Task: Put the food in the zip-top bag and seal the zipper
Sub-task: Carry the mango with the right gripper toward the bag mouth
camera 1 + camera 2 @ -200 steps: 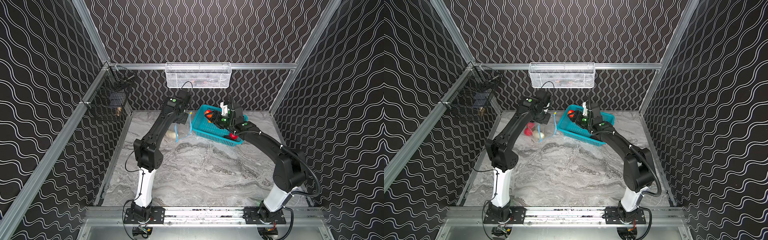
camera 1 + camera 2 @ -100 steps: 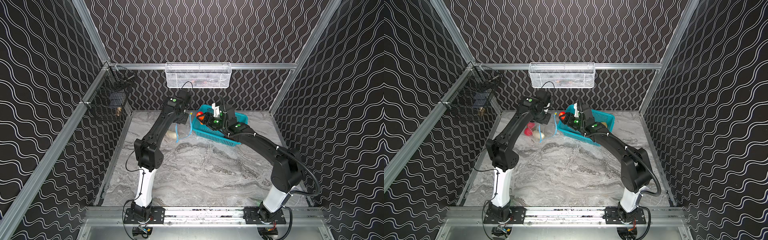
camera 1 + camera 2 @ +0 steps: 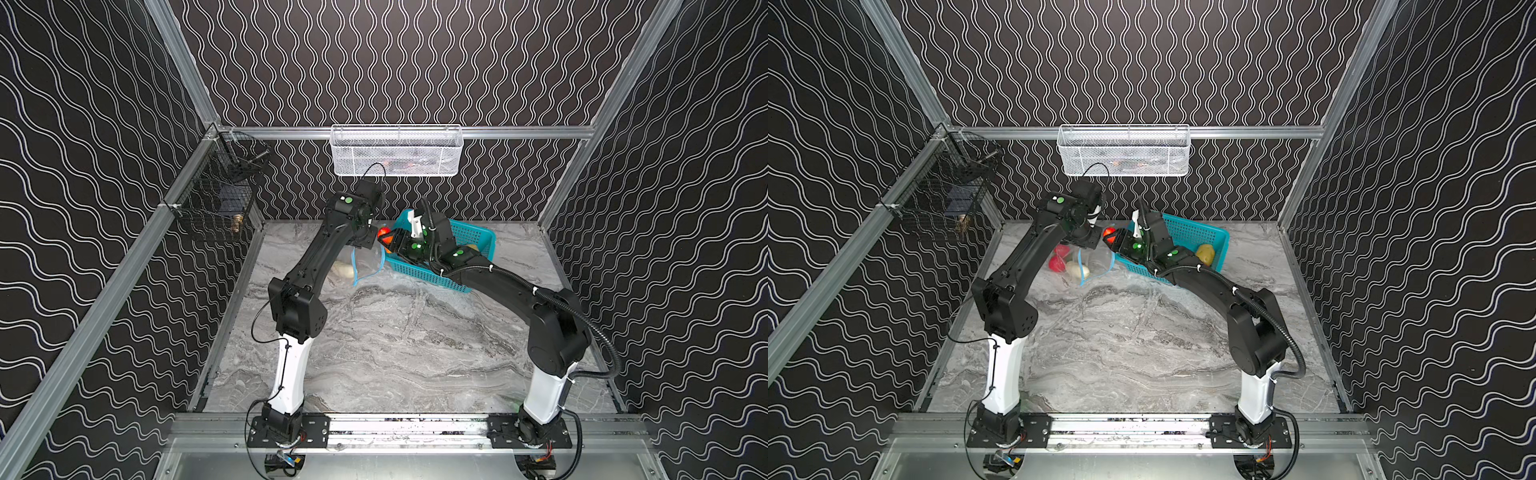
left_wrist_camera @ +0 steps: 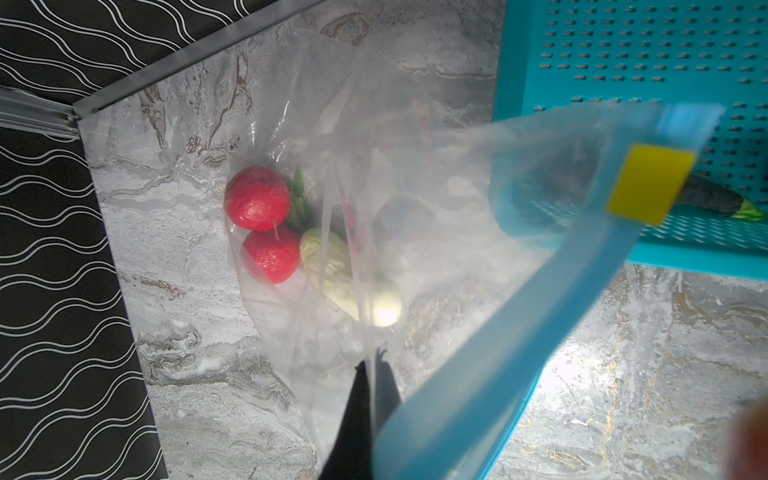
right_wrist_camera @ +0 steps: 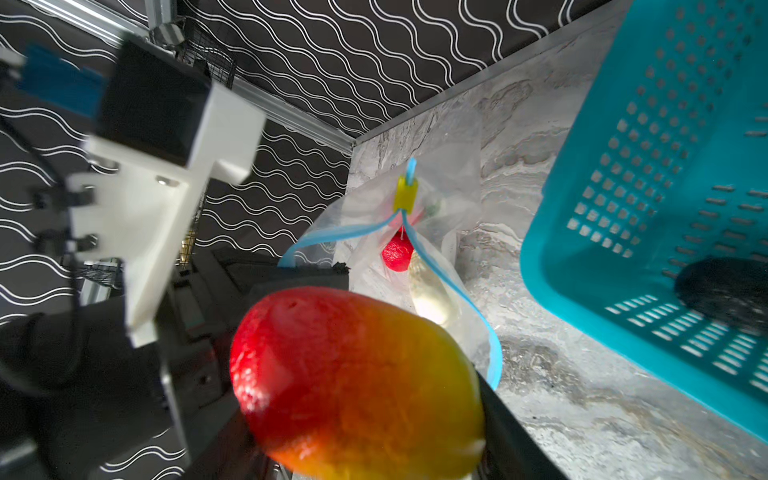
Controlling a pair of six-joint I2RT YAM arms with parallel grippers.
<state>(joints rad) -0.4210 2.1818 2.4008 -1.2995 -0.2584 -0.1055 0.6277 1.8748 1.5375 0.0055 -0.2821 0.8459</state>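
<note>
The red-yellow toy fruit (image 3: 1109,235) hangs short of the bag's opening and would fall outside if my right gripper opened now. I should lower the fruit about 4 cm and move it across into the bag's opening first, then let go.
The clear zip-top bag (image 3: 1096,259) lies left of the teal basket (image 3: 1200,230), its mouth lifted. My left gripper (image 4: 372,368) is shut on the bag's plastic just beside the light blue zipper (image 4: 498,374), which has a yellow slider (image 4: 650,183). Inside the bag lie two red round ones (image 4: 257,198) and a white-green long one (image 4: 345,274). My right gripper (image 5: 357,395) is shut on a red-yellow toy fruit (image 5: 357,382) and hangs by the open mouth, close to the left gripper (image 3: 365,243). In both top views that fruit (image 3: 1109,235) sits between the two wrists.
A yellow-brown potato (image 3: 1205,253) and a dark elongated one (image 4: 715,199) remain in the teal basket. A white wire basket (image 3: 397,149) hangs on the back wall and a black wire basket (image 3: 216,203) on the left rail.
My right gripper has carried the red-yellow fruit leftward, from over the teal basket to the bag's mouth. The left arm has stayed still, holding the bag.
</note>
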